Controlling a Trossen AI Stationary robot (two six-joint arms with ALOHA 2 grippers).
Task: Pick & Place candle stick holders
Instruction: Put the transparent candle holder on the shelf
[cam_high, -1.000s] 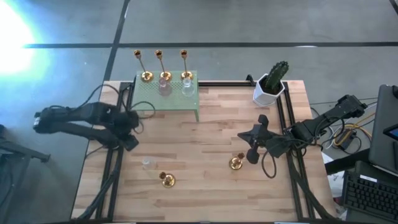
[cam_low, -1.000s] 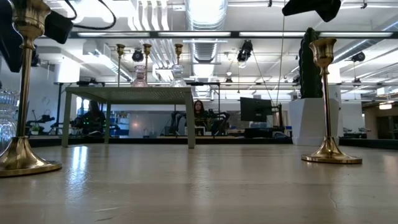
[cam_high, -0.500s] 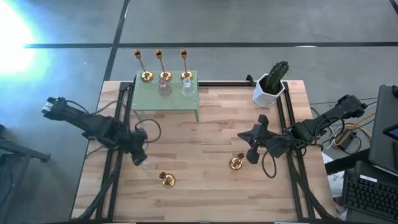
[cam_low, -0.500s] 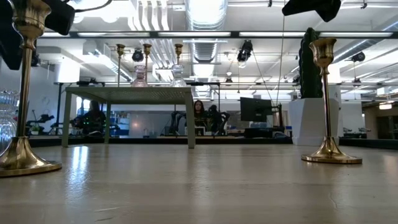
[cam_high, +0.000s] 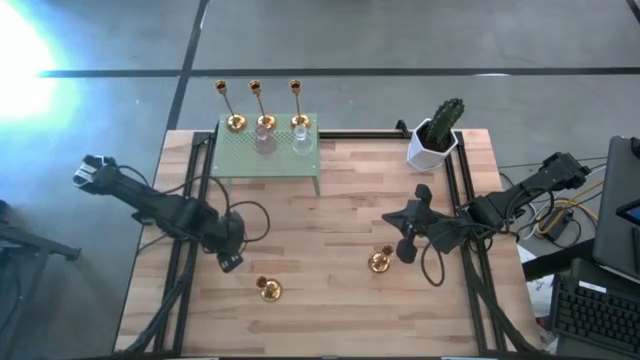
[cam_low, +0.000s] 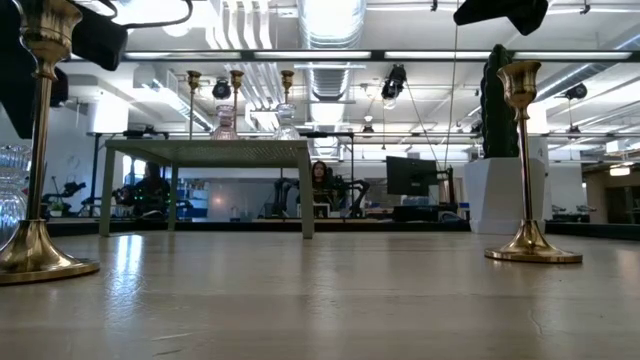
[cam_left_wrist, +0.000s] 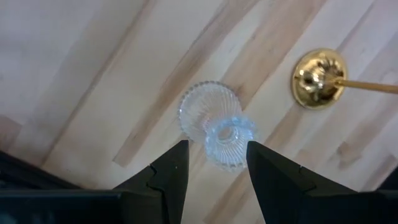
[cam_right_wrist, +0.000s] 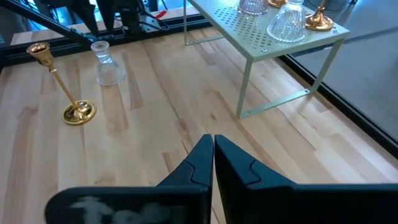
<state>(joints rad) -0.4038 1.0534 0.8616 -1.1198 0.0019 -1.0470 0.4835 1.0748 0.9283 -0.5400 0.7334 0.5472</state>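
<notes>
The left gripper needs to place the clear glass candle stick holder on the green shelf, so it should grab the holder by its flared top (cam_left_wrist: 229, 134) next.
A small clear glass candle stick holder (cam_left_wrist: 217, 127) stands upright on its round base on the wooden table. My left gripper (cam_left_wrist: 214, 149) hangs over it, pointing down, open, with one finger on each side of its top and clear of it; in the high view my left gripper (cam_high: 229, 262) hides it. A gold holder (cam_high: 268, 290) stands close by, and another gold holder (cam_high: 380, 262) stands right of centre. My right gripper (cam_high: 405, 238) is shut and empty, just beyond that second holder.
A green perforated shelf (cam_high: 268, 158) at the far edge carries three tall gold holders and two glass ones. A white pot with a cactus (cam_high: 435, 138) stands at the far right. Bare wood lies between the shelf and the loose holders.
My left gripper has moved from beside the shelf's left leg toward the table's near edge and a little right. It has come down over the clear glass holder, which now lies hidden under it in the high view. The holders have stayed put.
</notes>
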